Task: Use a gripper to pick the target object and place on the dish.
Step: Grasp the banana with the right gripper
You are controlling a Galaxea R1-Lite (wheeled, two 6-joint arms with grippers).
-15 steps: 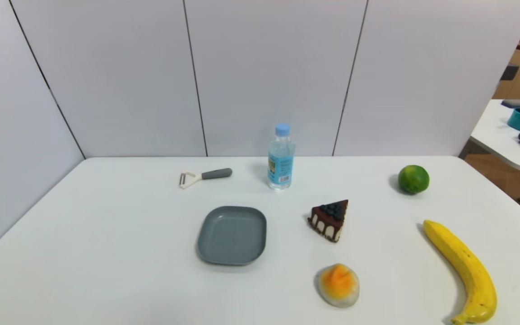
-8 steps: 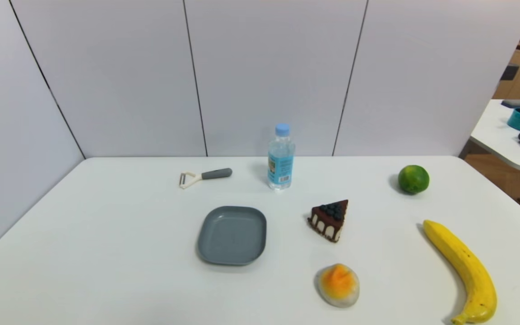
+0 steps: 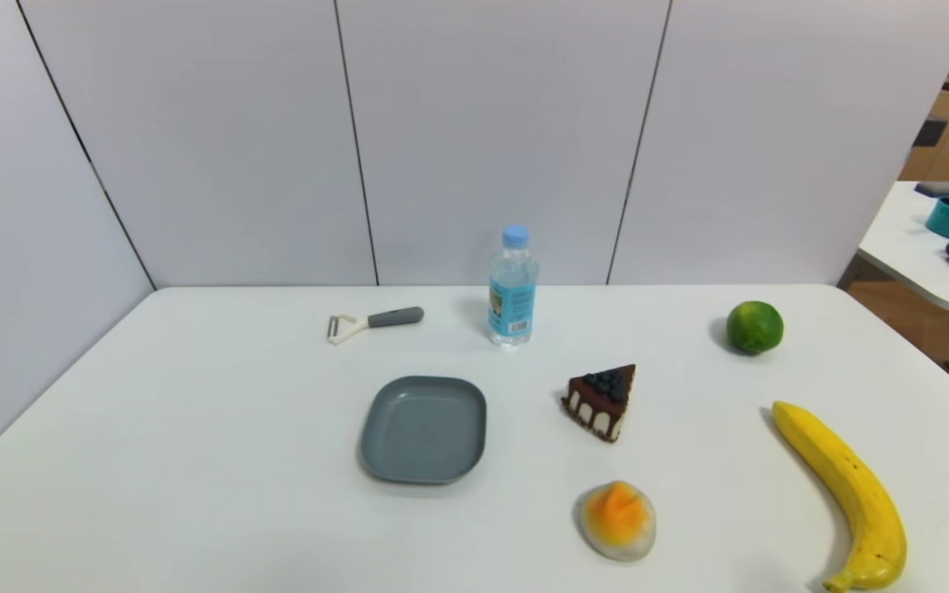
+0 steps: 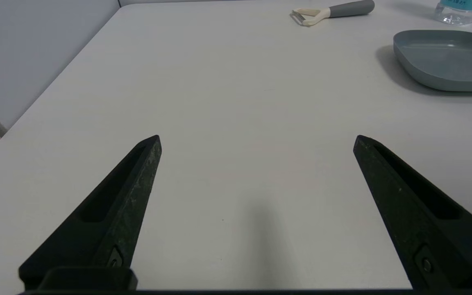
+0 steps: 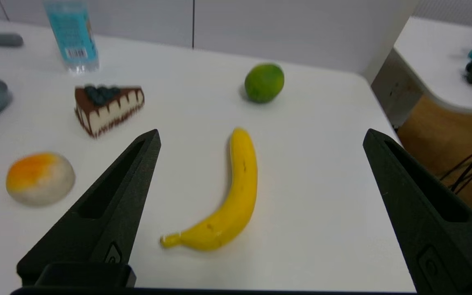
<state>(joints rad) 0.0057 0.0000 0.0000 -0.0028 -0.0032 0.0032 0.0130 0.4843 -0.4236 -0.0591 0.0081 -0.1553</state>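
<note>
I need to grab the banana around the middle of its body [image 3: 847, 478] [image 5: 239, 199] next with my right gripper. Then both ends of the long curved banana will stay level.
A long curved yellow banana [image 3: 849, 494] lies flat on the white table at the near right; the right wrist view shows the banana [image 5: 232, 196] too. My right gripper [image 5: 260, 137] hangs open above and short of it, nothing between its fingers. The grey-blue square dish [image 3: 425, 428] sits empty near the table's middle, and the dish [image 4: 449, 59] also shows in the left wrist view. My left gripper [image 4: 256, 139] is open over bare table at the near left, well away from the dish. Neither gripper shows in the head view.
A cake slice [image 3: 602, 401] and an orange-and-white lump [image 3: 616, 519] lie between the dish and the banana, and a green lime [image 3: 754, 326] lies behind the banana. A water bottle [image 3: 512, 288] and a peeler [image 3: 374, 321] stand at the back. The table's right edge [image 5: 383, 119] runs close to the banana.
</note>
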